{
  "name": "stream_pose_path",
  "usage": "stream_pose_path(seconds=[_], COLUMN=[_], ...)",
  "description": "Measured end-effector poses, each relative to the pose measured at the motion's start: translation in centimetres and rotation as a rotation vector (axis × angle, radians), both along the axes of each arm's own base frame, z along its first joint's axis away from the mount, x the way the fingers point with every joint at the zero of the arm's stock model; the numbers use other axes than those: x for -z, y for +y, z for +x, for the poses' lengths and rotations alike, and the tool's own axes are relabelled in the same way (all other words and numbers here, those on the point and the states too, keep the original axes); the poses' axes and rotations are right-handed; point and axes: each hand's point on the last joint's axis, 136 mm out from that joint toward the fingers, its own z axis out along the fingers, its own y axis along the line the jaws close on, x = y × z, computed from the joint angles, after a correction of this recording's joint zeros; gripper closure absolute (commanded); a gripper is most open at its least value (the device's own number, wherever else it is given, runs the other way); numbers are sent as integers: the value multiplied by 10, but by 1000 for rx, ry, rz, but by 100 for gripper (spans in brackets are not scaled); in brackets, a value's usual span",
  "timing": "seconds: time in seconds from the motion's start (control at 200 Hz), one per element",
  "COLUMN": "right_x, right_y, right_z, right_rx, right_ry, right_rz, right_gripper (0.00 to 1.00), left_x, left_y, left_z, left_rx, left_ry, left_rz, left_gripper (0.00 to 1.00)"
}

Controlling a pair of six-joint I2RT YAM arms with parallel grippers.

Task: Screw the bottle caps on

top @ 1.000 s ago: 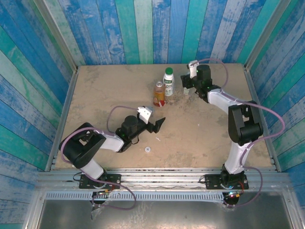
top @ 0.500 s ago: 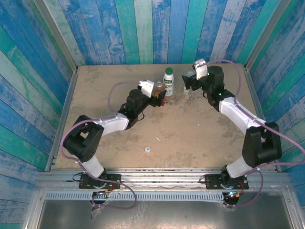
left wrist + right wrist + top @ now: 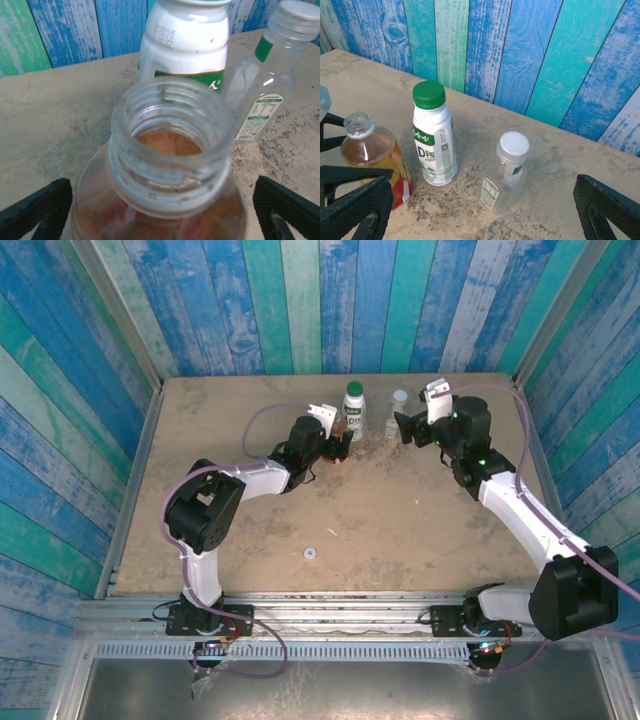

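The left gripper grips the amber bottle (image 3: pixel 170 145) by the sides of its body (image 3: pixel 160 216) next, leaving its uncapped opening free for screwing on the cap.
Three bottles stand at the back of the table. The amber bottle (image 3: pixel 170 145) has an open, uncapped mouth and stands between the fingers (image 3: pixel 35 210) of my open left gripper (image 3: pixel 335 440); I cannot tell if they touch it. The white bottle (image 3: pixel 434 140) wears a green cap (image 3: pixel 429 94). The slim clear bottle (image 3: pixel 505 175) wears a white cap (image 3: pixel 514 144). My right gripper (image 3: pixel 404 428) is open just right of the clear bottle, with nothing in it. A loose pale cap (image 3: pixel 312 553) lies on the table near the front.
Blue and green plank walls (image 3: pixel 300 300) close in the table at the back and both sides. The three bottles stand close together, the white one (image 3: pixel 354 412) right behind the amber one. A tiny white speck (image 3: pixel 330 532) lies near the loose cap.
My left arm swung from the table's middle to the amber bottle and now straddles it. My right gripper opened and drew back to the right, off the clear bottle.
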Motion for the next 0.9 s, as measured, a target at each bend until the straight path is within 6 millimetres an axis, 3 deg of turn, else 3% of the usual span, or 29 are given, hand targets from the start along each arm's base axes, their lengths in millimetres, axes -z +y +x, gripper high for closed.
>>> stream_pose_path(seconds=[0.255,0.526,0.726,0.902], right_x=[13,20,18,38], right_y=[-2,-5,19,53], right_z=[-3,-6,-22,-46], right_rx=[9,28,-123,-285], right_ry=[40,86,103,173], right_rz=[-11,8,60,64], right_gripper=[4,0,0,0], left_x=[13,15,14,13], left_y=[0,3,13,27], left_z=[5,1,-23,-55], left_rx=[-19,-16,25,78], left_ry=[19,-15,-35,-10], left_rz=[7,-5,19,68], left_gripper=[37,43,42,42])
